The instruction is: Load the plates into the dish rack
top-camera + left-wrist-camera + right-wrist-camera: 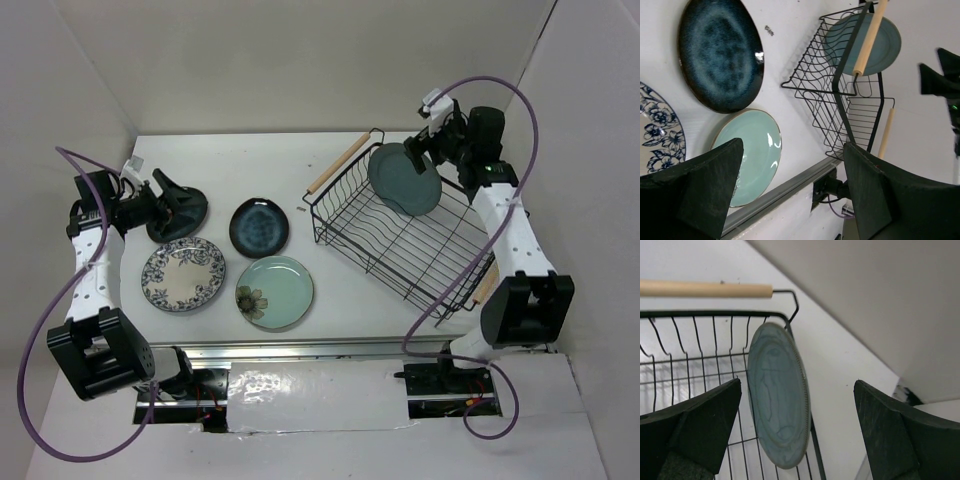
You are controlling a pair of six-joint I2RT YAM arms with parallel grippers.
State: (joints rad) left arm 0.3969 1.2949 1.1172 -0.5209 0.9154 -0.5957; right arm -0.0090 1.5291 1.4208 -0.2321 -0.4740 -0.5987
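The plate's rack-side rim should stay free to pass on, so my left gripper will next grab the dark navy plate by its rim facing the floral plate (pixel 233 239).
The grey-teal plate (pixel 404 179) stands on edge at the far end of the black wire dish rack (pixel 400 250), leaning on its end wall; it shows in the right wrist view (pixel 777 395) and the left wrist view (pixel 885 42). My right gripper (pixel 428 148) is open just behind it, holding nothing. On the table lie the dark navy plate (pixel 259 227), the mint flower plate (pixel 274 291) and the white blue-floral plate (pixel 183 274). My left gripper (pixel 180 208) is open and empty at the far left, above another dark plate behind the floral plate.
The rack's wooden handles (pixel 338 165) run along its two short ends. White walls close in the table at left, back and right. A metal rail (pixel 300 347) runs along the near edge.
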